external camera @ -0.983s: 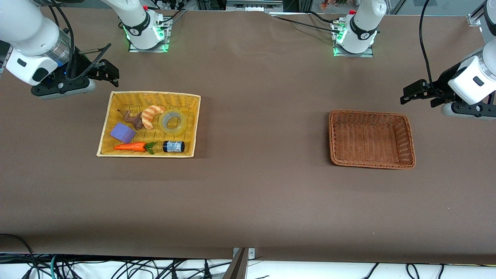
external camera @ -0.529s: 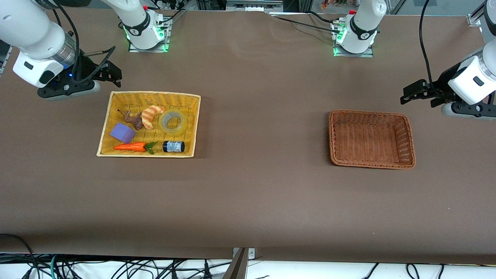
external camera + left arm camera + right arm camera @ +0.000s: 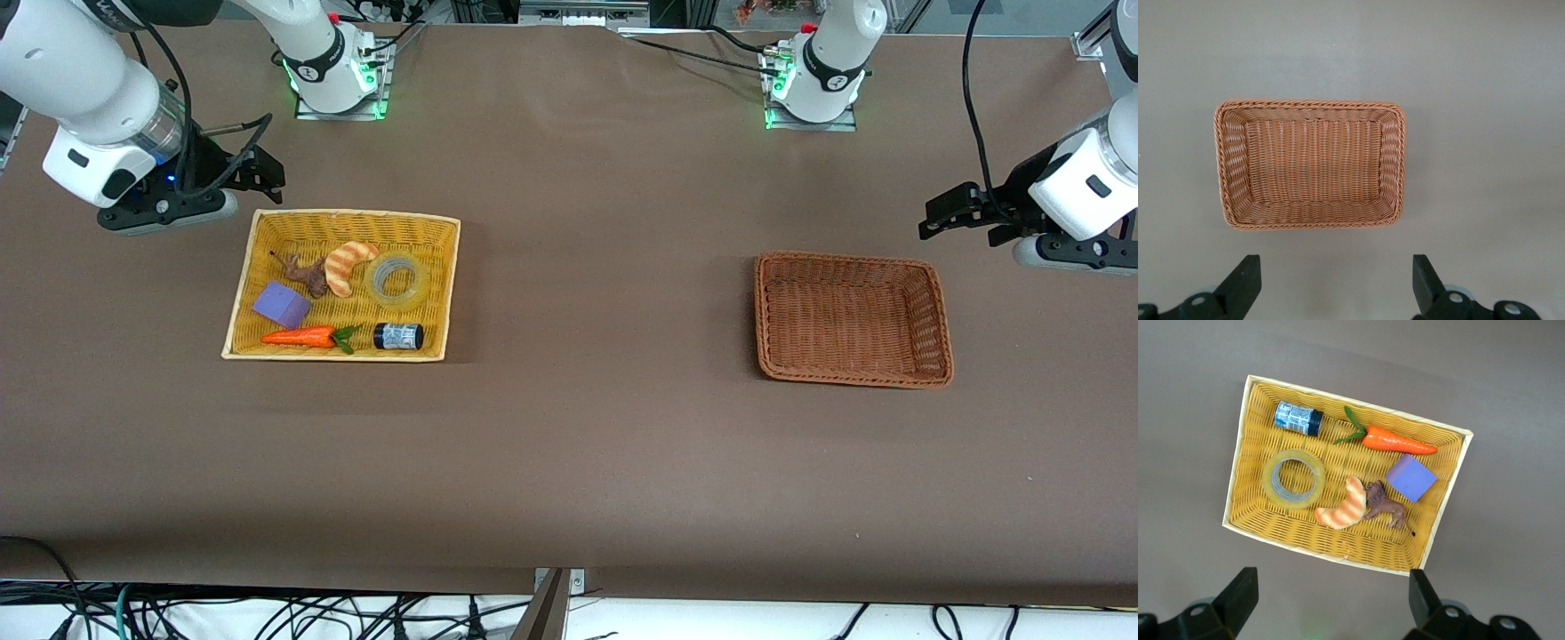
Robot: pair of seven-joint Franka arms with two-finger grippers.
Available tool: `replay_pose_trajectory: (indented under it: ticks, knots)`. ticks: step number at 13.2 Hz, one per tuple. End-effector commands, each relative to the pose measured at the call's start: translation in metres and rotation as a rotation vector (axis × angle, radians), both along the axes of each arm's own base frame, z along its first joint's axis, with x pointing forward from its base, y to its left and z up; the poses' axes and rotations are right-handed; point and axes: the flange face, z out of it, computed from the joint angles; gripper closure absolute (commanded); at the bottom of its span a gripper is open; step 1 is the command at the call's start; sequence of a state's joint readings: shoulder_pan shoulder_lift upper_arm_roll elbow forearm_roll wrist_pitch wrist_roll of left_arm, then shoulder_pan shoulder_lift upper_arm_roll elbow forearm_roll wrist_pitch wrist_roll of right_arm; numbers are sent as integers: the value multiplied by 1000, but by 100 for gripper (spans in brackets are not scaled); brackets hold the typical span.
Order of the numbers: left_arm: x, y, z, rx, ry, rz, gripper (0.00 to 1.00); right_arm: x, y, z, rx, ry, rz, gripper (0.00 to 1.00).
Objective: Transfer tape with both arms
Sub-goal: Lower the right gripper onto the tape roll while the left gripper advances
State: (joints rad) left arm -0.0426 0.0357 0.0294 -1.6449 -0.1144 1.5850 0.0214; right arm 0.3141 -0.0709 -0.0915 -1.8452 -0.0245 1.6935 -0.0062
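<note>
Next, my right gripper grips the tape by its ring side (image 3: 421, 283) (image 3: 1267, 479) to transfer it toward the brown wicker basket.
The tape (image 3: 396, 279) is a translucent yellowish ring lying flat in the yellow wicker basket (image 3: 444, 293) at the right arm's end of the table. It also shows in the right wrist view (image 3: 1294, 479). My right gripper (image 3: 262, 174) is open and empty, up in the air over the table just off the basket's corner nearest the robot bases; its fingertips (image 3: 1245, 590) frame bare table. My left gripper (image 3: 944, 216) is open and empty, over the table beside the brown wicker basket (image 3: 933, 293), which shows empty in the left wrist view (image 3: 1225, 167).
In the yellow basket with the tape lie a croissant (image 3: 345, 263), a brown toy animal (image 3: 307, 274), a purple block (image 3: 282, 304), a carrot (image 3: 302, 337) and a small dark blue-labelled cylinder (image 3: 397, 336). Both arm bases (image 3: 333, 67) stand along the table's back edge.
My right gripper has moved toward the yellow basket's corner, coming closer to it. The left arm and all objects have not moved.
</note>
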Motion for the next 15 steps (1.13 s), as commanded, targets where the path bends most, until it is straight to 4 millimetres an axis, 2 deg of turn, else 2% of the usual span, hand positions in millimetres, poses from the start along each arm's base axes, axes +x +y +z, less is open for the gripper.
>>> replay_pose_trajectory:
  ticks: [1,3,6,8,9,11,15]
  knots:
    - [3,3,4,22,-8,-11,0,-2,3,-46,-14,-15,5,0]
    - [3,3,4,22,-8,-11,0,-5,4,-96,-10,-26,12,0]
    - [4,2,4,23,-6,-13,0,-12,5,-159,-18,-12,-26,0]
    - [9,2,0,25,-3,-12,0,-25,22,-202,-20,-12,-30,0]
    - [16,3,-5,29,3,-11,0,-30,22,-221,-22,-10,-56,0]
    - [20,1,-13,56,15,-21,0,-30,34,-249,-26,-1,-54,0]
    - [30,6,-33,69,47,-19,0,-28,38,-297,-21,-8,-81,0]
